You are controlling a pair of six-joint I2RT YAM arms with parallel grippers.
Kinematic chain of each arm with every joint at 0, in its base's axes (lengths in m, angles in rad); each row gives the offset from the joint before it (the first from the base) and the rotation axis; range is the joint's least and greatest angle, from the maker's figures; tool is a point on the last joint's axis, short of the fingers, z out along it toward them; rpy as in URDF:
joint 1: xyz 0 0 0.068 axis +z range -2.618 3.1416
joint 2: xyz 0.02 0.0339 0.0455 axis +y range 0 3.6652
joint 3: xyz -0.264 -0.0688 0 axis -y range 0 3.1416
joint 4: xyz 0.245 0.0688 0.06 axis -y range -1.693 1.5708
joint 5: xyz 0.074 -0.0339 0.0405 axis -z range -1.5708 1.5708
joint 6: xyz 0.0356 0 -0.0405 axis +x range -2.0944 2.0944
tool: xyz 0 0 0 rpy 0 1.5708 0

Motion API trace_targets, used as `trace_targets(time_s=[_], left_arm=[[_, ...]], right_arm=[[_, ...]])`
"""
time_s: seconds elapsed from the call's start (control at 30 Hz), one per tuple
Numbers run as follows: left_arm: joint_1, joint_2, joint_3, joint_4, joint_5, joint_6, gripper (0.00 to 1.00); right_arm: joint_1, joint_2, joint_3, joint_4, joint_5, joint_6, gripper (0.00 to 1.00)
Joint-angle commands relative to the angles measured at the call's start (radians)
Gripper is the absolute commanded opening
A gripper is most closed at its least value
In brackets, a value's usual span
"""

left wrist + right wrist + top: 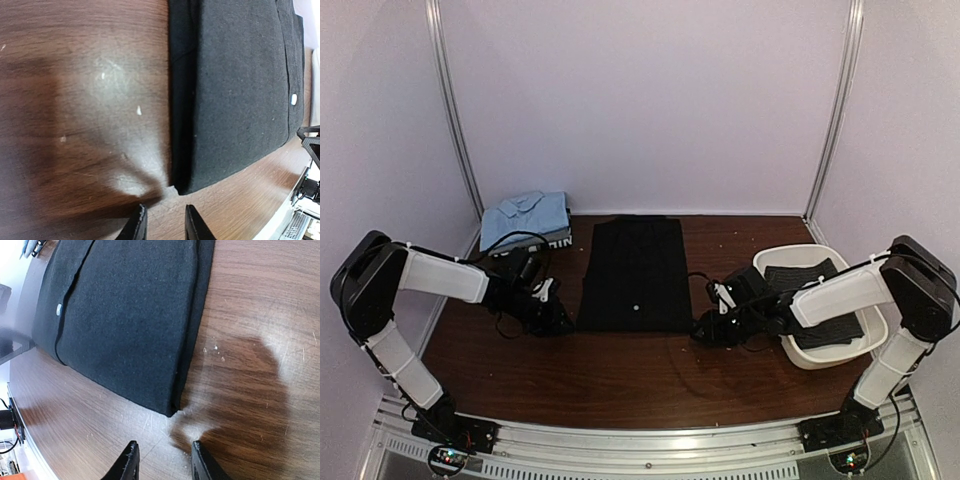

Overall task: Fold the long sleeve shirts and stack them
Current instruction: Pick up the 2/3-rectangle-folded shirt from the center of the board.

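The left gripper will next grab the black shirt's near corner (580, 328) (184, 189), matching the right gripper's corner of the shirt, to fold the shirt's near edge over.
A plain black shirt (635, 275) lies flat on the table's middle, folded into a long rectangle, with a small white button (638, 308) showing. My left gripper (558, 320) is open and empty just off its near left corner (187, 187). My right gripper (705, 328) is open and empty just off its near right corner (172, 410). Neither touches the cloth. In the wrist views the shirt (240, 85) (125, 315) fills one side of the upper part. A dark dotted shirt (820, 295) lies in a white basin (860, 345) at right.
A folded light blue shirt (525, 218) rests on folded dark clothes (535, 243) at the back left. The white basin stands under my right arm. Bare wood table (620, 385) lies in front of the black shirt. Pale walls close in the back and sides.
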Motion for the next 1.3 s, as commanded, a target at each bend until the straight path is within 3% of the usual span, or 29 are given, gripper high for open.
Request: trace_targets(time_s=[0.0, 0.8, 0.93, 1.13, 1.27], left_arm=[[-0.005, 0.003, -0.015, 0.055, 0.027, 0.014, 0.28], [-0.035, 0.107, 0.040, 0.094, 0.049, -0.002, 0.26], [-0.040, 0.103, 0.044, 0.094, 0.049, -0.003, 0.19], [-0.049, 0.081, 0.041, 0.086, 0.041, -0.006, 0.00], [-0.060, 0.047, 0.027, 0.070, 0.025, -0.010, 0.00]], right_arm=[[-0.005, 0.031, 0.014, 0.046, 0.025, 0.016, 0.36], [-0.022, 0.128, 0.070, 0.108, -0.009, -0.004, 0.28], [-0.023, 0.120, 0.070, 0.105, -0.010, -0.006, 0.22], [-0.023, 0.096, 0.059, 0.104, -0.012, -0.013, 0.13], [-0.021, 0.065, 0.038, 0.107, -0.013, -0.013, 0.02]])
